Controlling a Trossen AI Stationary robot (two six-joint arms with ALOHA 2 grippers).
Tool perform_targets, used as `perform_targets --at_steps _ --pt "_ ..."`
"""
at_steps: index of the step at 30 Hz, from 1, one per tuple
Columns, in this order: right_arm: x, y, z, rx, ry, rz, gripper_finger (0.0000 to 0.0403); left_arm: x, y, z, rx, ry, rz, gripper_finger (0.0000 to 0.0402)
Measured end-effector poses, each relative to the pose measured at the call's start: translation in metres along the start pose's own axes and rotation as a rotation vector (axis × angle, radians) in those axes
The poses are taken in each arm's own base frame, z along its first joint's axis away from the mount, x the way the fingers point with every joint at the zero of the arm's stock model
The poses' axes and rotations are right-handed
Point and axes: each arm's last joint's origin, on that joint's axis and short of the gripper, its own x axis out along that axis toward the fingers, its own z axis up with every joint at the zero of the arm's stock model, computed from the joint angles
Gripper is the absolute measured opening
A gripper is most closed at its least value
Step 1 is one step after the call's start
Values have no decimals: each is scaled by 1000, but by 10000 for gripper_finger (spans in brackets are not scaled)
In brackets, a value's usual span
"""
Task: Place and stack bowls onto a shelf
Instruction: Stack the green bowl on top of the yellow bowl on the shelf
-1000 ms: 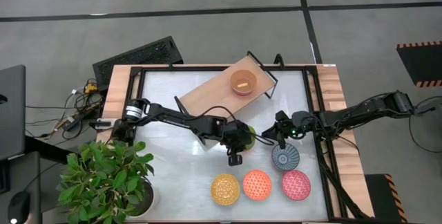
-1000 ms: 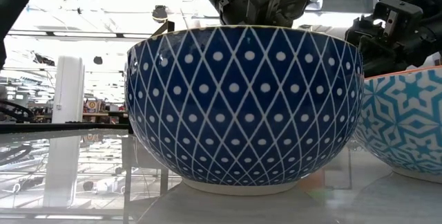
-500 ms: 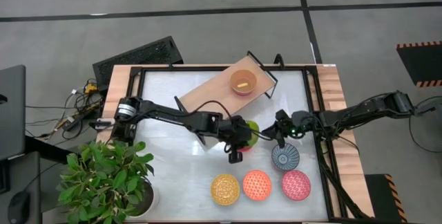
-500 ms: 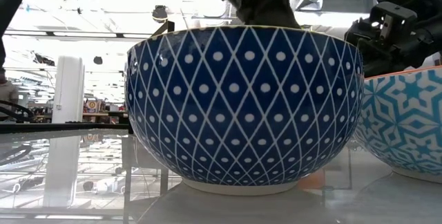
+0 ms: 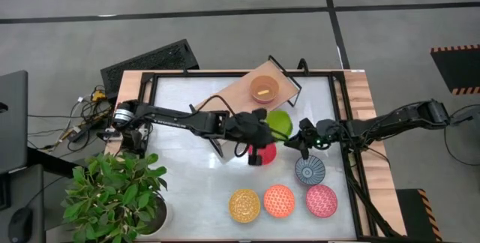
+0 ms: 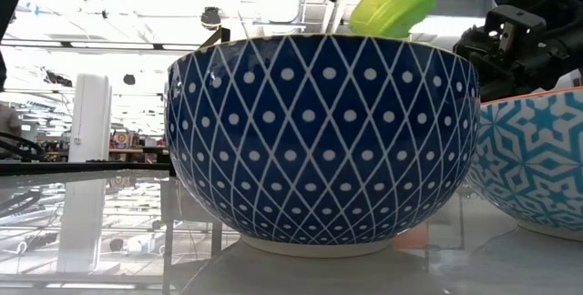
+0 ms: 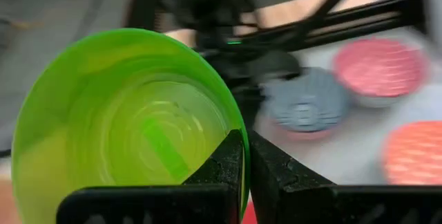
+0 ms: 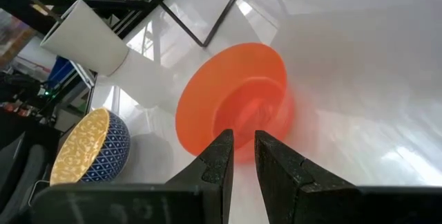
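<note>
The green bowl hangs tilted off the shelf's edge, so it's too early for my left gripper to let go. It should first move the bowl about 17 cm across, over the pinkish bowl [image 5: 264, 88] on the shelf, and about 2 cm down, then let go once its base is inside that bowl.
My left gripper [image 5: 261, 136] is over the table's middle, shut on a plain lime-green bowl [image 5: 280, 122] that is raised above the table [image 6: 393, 11]. Right below it a plain red-orange bowl [image 5: 265, 154] sits on its base on the table. My right gripper [image 5: 303, 144] waits just right of that bowl, its fingers a narrow gap apart and pointing at it [image 8: 238, 106]. The shelf [image 5: 232, 97] lies slantwise toward the far edge, with a pinkish bowl [image 5: 264, 88] on its right half. My left gripper holds the green bowl by its rim [image 7: 235, 124], pinched with one finger [image 7: 224, 165] inside the bowl and the other outside. The fingers come slanting down from the table's left. The bowl is lifted clear and tilted, its inside turned toward the wrist camera.
A blue-white bowl [image 5: 309, 170] stands near the right gripper. A yellow [image 5: 244, 204], an orange [image 5: 279, 199] and a pink [image 5: 321, 199] patterned bowl form a row along the near edge. A potted plant [image 5: 112, 194] stands at the near-left corner. A black frame [image 5: 225, 74] borders the table.
My left gripper rose and moved a little toward the far edge and the shelf, keeping its hold on the green bowl. The green bowl came up off the red-orange bowl and tipped. The red-orange bowl stayed on the table and now shows. The right arm kept still.
</note>
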Motion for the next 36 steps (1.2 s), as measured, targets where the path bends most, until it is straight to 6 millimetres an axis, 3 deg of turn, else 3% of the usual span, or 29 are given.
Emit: perform_targets --at_steps 8,14,25,29,36 --pt "0 0 0 0 4 -2 86 -6 34 1 153 35 247 0" --pt "0 0 -1 3 6 -4 86 -9 71 -5 133 45 331 0" --pt "0 0 -1 8 6 -5 86 -14 131 -33 84 142 293 0" --pt "0 0 -1 9 6 -5 86 -15 140 -38 69 140 230 0" --pt "0 0 -1 9 6 -5 86 -15 139 -40 81 132 150 0"
